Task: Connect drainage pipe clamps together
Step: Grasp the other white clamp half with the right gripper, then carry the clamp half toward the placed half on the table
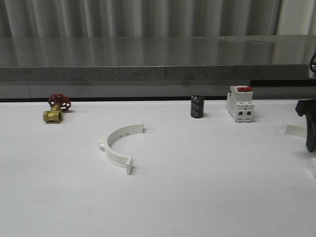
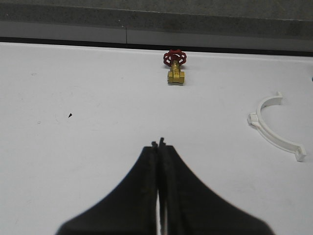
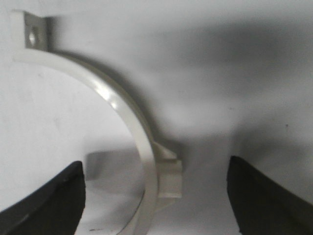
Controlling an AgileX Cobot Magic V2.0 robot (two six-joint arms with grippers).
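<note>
The fingers of my right gripper are on both sides of the clamp's band (image 3: 122, 112) and outer lug (image 3: 166, 178), so it is time for my right gripper to close on the clamp.
One white half-ring drainage pipe clamp (image 1: 118, 145) lies on the white table left of centre; in the left wrist view this clamp (image 2: 274, 128) sits far off to one side of my left gripper (image 2: 158, 144), which is shut on nothing above bare table. The second clamp (image 3: 122, 112) lies directly under my right gripper (image 3: 156, 196), its band and outer lug between the two wide-apart black fingers (image 3: 54, 200), untouched. In the front view this clamp (image 1: 296, 131) shows in part at the far right edge, behind my right gripper (image 1: 311, 145).
A brass valve with a red handle (image 1: 57, 108) stands at the back left. A black cylinder (image 1: 197, 106) and a white breaker with a red switch (image 1: 240, 103) stand at the back right. A grey ledge (image 1: 148, 74) bounds the table's far edge.
</note>
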